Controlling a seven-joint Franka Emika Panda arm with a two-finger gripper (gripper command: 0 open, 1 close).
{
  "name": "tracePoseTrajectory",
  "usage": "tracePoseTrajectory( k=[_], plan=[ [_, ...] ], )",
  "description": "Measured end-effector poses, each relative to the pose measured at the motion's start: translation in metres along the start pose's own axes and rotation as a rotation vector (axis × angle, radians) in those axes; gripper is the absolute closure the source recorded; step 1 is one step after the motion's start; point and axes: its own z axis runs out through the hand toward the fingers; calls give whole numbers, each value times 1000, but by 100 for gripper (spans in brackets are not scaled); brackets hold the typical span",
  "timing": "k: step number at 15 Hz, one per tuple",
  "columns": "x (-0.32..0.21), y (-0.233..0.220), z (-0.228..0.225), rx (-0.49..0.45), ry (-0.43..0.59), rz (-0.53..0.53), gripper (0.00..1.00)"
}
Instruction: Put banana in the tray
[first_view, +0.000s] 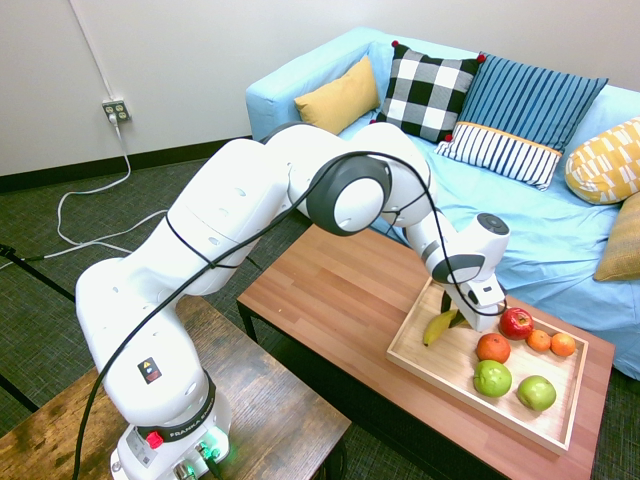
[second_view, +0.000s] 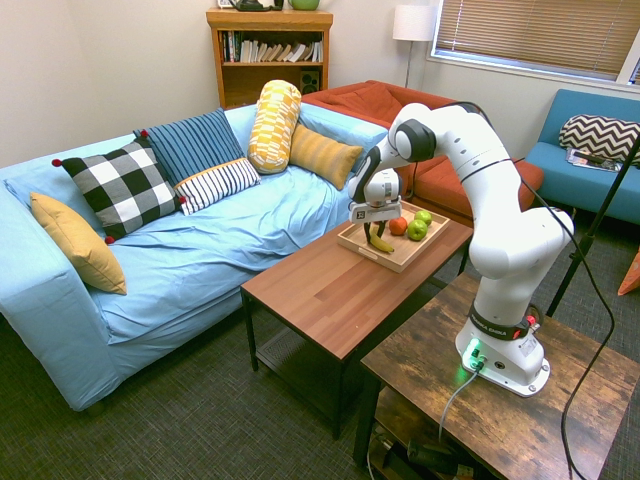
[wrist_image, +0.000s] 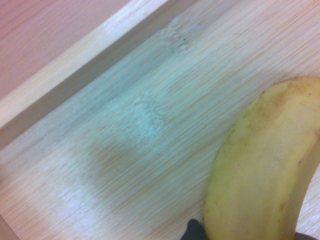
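The banana's lower end is over the bottom of the tray. The banana would rest in the tray (first_view: 430, 377) if I opened now, so my gripper needs to release it.
The yellow banana (first_view: 438, 327) lies at the left end of the pale wooden tray (first_view: 430, 377), on the tray floor. My gripper (first_view: 458, 318) is shut on the banana's upper end. From the other side the banana (second_view: 381, 243) shows below the gripper (second_view: 376, 231), in the tray (second_view: 385, 257). In the wrist view the banana (wrist_image: 260, 170) fills one side, with the tray floor (wrist_image: 140, 125) and its raised rim close behind it.
The tray holds a red apple (first_view: 516, 322), three oranges (first_view: 493, 347), and two green apples (first_view: 492, 378). It sits on a reddish-brown table (first_view: 330, 290) in front of a blue sofa (first_view: 530, 220). A darker side table (second_view: 500, 400) bears the arm.
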Motion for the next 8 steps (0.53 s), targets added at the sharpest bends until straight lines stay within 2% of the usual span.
tracePoseTrajectory(
  k=[8],
  plan=[
    [1, 3, -8, 5, 2, -21, 0]
  ],
)
